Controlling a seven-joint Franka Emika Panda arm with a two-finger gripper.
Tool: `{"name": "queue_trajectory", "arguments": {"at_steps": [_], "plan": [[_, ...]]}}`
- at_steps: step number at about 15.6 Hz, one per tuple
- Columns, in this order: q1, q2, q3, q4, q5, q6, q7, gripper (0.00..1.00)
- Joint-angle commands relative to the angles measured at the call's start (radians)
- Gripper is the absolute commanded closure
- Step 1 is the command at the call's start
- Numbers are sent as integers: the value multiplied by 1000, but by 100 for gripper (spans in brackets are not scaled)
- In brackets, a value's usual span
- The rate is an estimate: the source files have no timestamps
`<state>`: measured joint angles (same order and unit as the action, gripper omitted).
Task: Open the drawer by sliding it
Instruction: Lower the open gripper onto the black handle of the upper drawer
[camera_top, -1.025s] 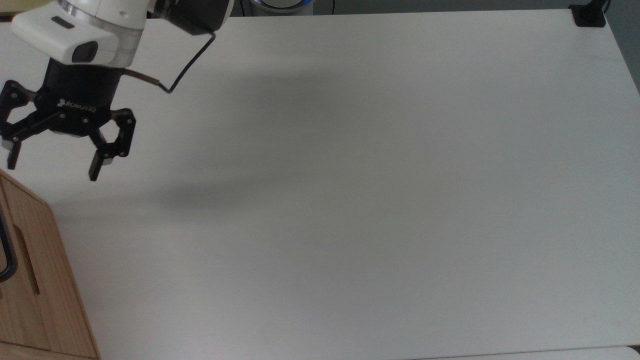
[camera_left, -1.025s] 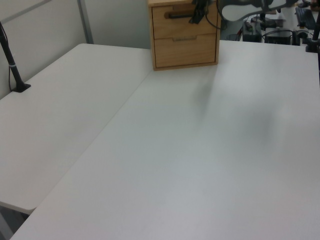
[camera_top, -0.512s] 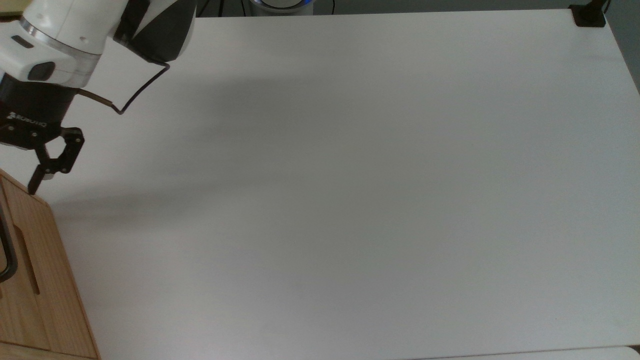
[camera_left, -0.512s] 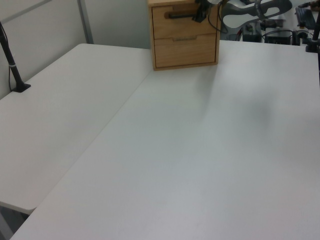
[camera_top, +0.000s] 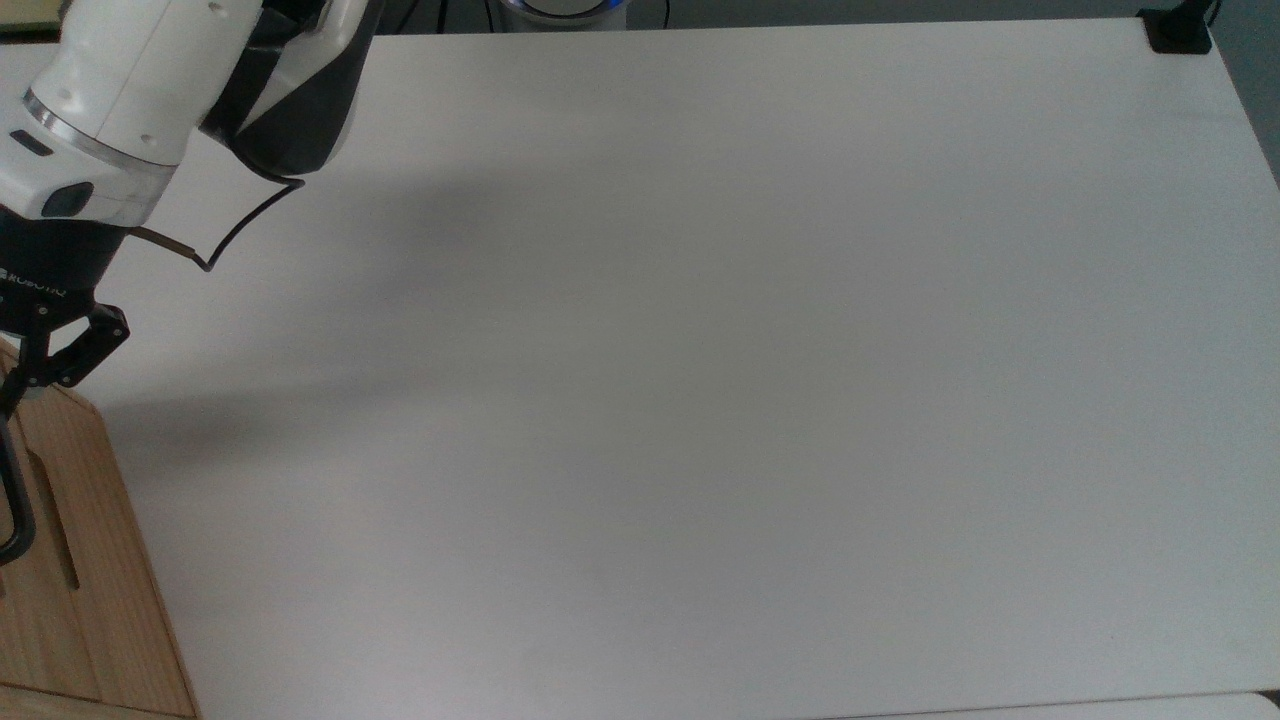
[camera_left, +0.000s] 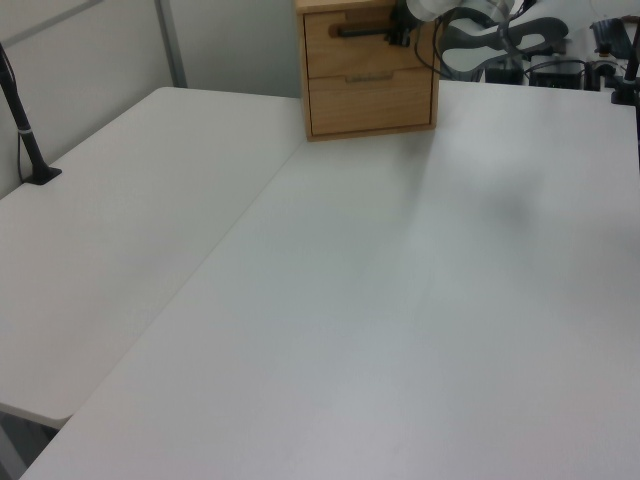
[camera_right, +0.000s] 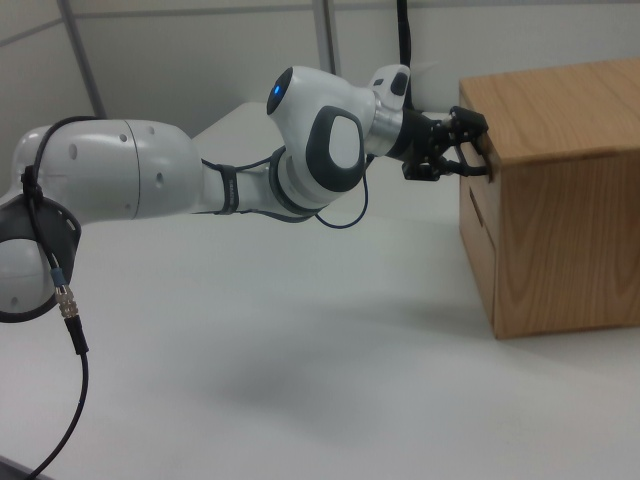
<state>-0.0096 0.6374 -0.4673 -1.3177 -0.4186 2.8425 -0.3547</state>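
The gripper grabs the light-wood drawer front by its black bar handle next, to slide the upper drawer open.
The light-wood drawer is the upper one in the wooden cabinet, and its front sits flush with the cabinet face. Its black bar handle runs across the front and also appears at the top view's left edge as the handle. My gripper is closing, its fingers partly shut, right at the cabinet's front, up by the drawer. In the left view the gripper is at the handle's right end. One of its fingers reaches the cabinet's corner in the top view. Whether the fingers touch the handle is hidden.
A lower drawer with a slot cutout sits under the handled one. The white table spreads wide in front of the cabinet. A black clamp mount stands at the top view's far right corner, and a black post at the left view's left.
My gripper has travelled toward the top view's left and down, from over the bare table to the cabinet's front at the handle. Its fingers have begun to close. The drawer has not moved.
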Motion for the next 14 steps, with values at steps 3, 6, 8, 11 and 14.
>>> {"name": "queue_trajectory", "arguments": {"at_steps": [3,6,8,11,14], "plan": [[28,5,-11,-8,-12,6,6,55],[52,-5,-14,-31,-12,5,6,85],[59,-27,-14,-44,-2,3,11,100],[72,-65,-11,-77,-2,3,46,100],[88,-155,-1,-173,-11,5,46,100]]}}
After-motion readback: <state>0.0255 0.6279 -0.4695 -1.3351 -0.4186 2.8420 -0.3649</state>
